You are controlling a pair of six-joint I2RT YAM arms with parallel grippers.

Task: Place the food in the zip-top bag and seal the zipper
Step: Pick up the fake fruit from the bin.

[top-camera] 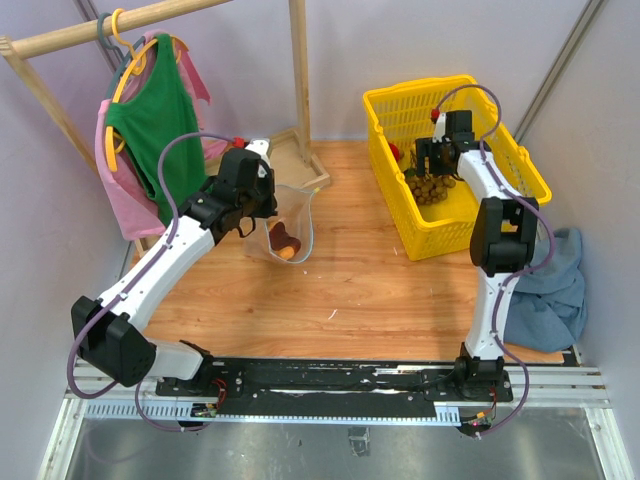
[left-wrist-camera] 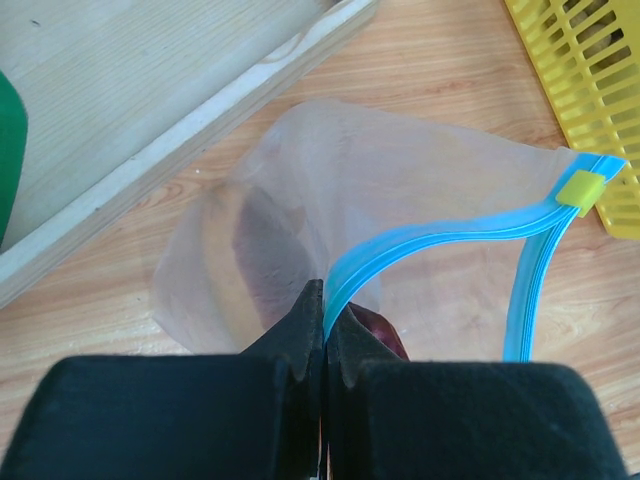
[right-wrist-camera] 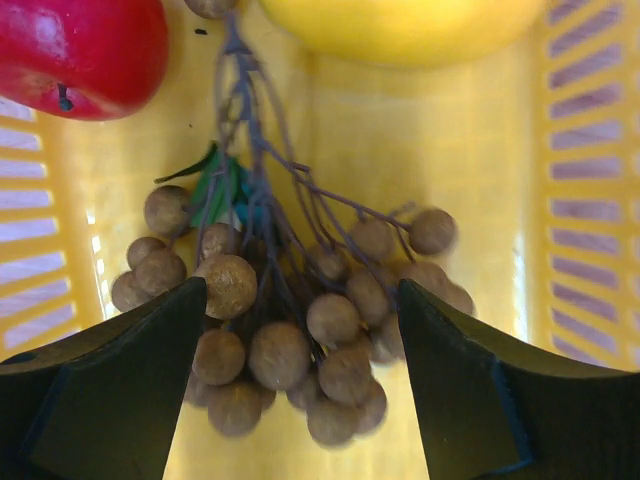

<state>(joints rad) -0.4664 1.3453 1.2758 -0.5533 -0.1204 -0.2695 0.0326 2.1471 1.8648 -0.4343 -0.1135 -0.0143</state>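
The bunch of round fruits should be grabbed by its stem with my right gripper next, so the fruits hang free to go into the zip-top bag (top-camera: 285,225).
My left gripper (left-wrist-camera: 326,300) is shut on the blue zipper strip (left-wrist-camera: 430,238) of the clear zip-top bag (left-wrist-camera: 330,190), holding its mouth open; a yellow slider (left-wrist-camera: 581,190) sits at the strip's far end. A dark red piece (left-wrist-camera: 378,330) shows inside the bag. In the top view the bag (top-camera: 285,225) holds red and orange food (top-camera: 285,243) under my left gripper (top-camera: 262,205). My right gripper (right-wrist-camera: 302,295) is open, its fingers on either side of a bunch of tan-brown round fruits (right-wrist-camera: 300,330) in the yellow basket (top-camera: 400,110). It also shows in the top view (top-camera: 432,170).
A red fruit (right-wrist-camera: 80,50) and a yellow fruit (right-wrist-camera: 400,25) lie in the basket beyond the bunch. A wooden rack base (left-wrist-camera: 150,110) stands behind the bag, with green and pink clothes (top-camera: 150,130) on hangers. A blue cloth (top-camera: 555,285) lies at the right edge.
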